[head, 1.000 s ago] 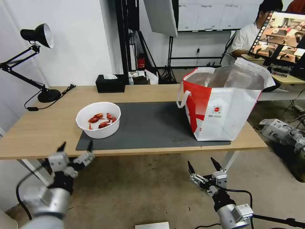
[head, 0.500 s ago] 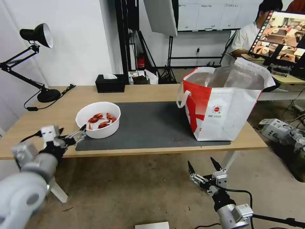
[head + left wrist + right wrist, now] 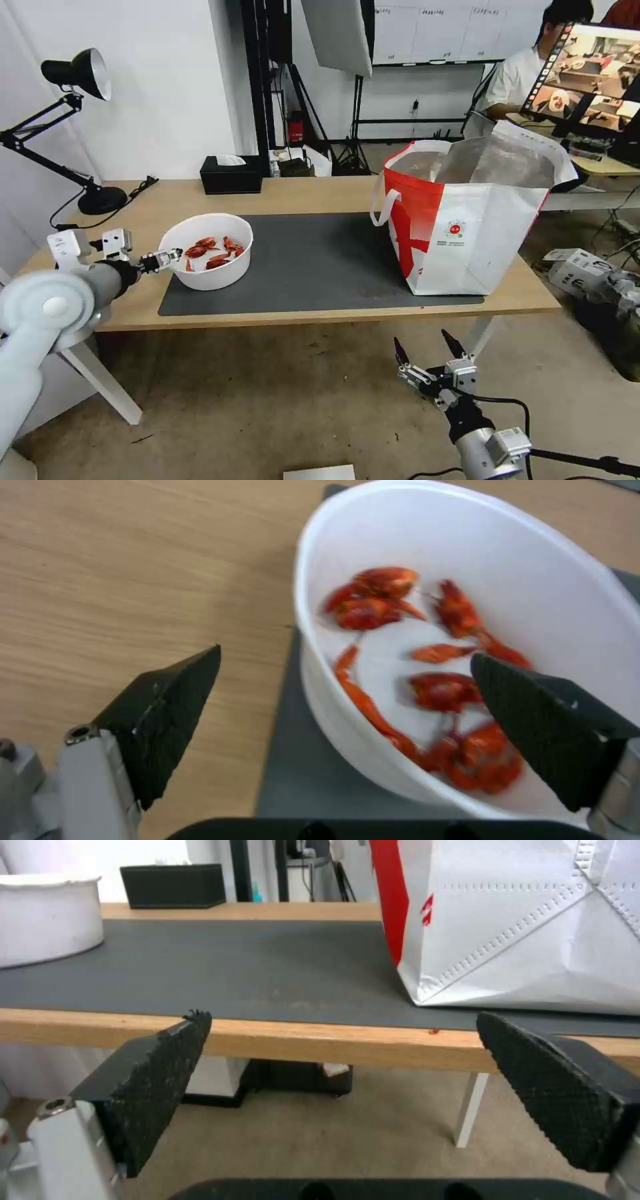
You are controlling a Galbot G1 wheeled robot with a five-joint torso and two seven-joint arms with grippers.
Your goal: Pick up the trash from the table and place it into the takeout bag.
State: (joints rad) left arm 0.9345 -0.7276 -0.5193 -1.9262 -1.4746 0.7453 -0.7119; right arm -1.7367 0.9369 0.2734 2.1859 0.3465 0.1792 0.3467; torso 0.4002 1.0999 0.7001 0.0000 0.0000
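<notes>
I need to pinch the bowl by its thin rim [image 3: 167, 255] with my left gripper next, because the bowl's round body [image 3: 215, 279] is far wider than the open fingers.
The trash here is a white round bowl [image 3: 208, 272] holding red crayfish shells [image 3: 212, 252], standing on the left end of the dark grey mat [image 3: 320, 267] on the table [image 3: 87, 267]. My left gripper [image 3: 164, 257] is open at the bowl's left rim. In the left wrist view, one of its fingers [image 3: 167, 715] is outside the bowl [image 3: 533, 580] over bare wood and the other is over the shells [image 3: 373, 600]. The takeout bag [image 3: 480, 233] stands open at the mat's right end. My right gripper [image 3: 423, 341] hangs open below the table's front edge, facing the bag [image 3: 520, 930].
A black tissue box [image 3: 232, 175] sits at the table's back edge and a black desk lamp [image 3: 80, 73] stands at the back left. The mat's middle [image 3: 253, 965] lies bare between bowl [image 3: 47, 915] and bag. The floor lies in front.
My left arm has come down slightly and moved forward to the bowl's left rim. The right arm, bowl and bag have not moved.
</notes>
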